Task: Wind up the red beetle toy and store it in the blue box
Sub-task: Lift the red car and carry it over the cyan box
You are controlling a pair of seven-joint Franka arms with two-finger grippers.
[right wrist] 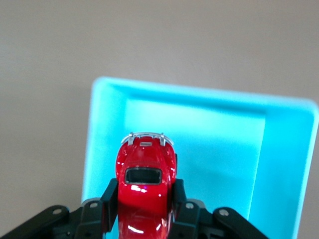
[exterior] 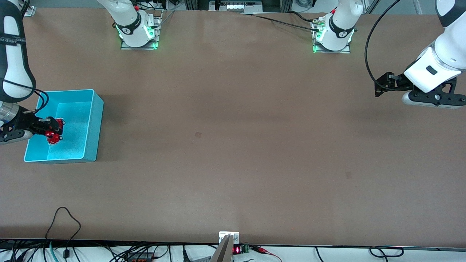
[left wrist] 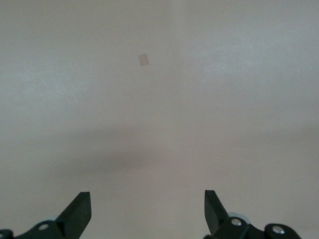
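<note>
I need to keep holding the red beetle toy (exterior: 54,133) with my right gripper until it is below the blue box's rim, because it hangs above that rim.
The red beetle toy (exterior: 54,133) (right wrist: 145,174) hangs over the open blue box (exterior: 91,120) (right wrist: 279,164), clamped by its sides in my right gripper (exterior: 54,130) (right wrist: 144,199), which is shut on it. The box stands at the right arm's end of the table, and its speckled floor shows below the car. My left gripper (exterior: 380,87) (left wrist: 147,209) is open and holds nothing; it waits in the air over bare table at the left arm's end.
The brown table (exterior: 233,145) lies bare between the arms. The two arm bases (exterior: 138,31) (exterior: 333,34) stand along the table's back edge. Cables (exterior: 65,225) run along the edge nearest the front camera. A small dark mark (exterior: 197,134) is on the tabletop.
</note>
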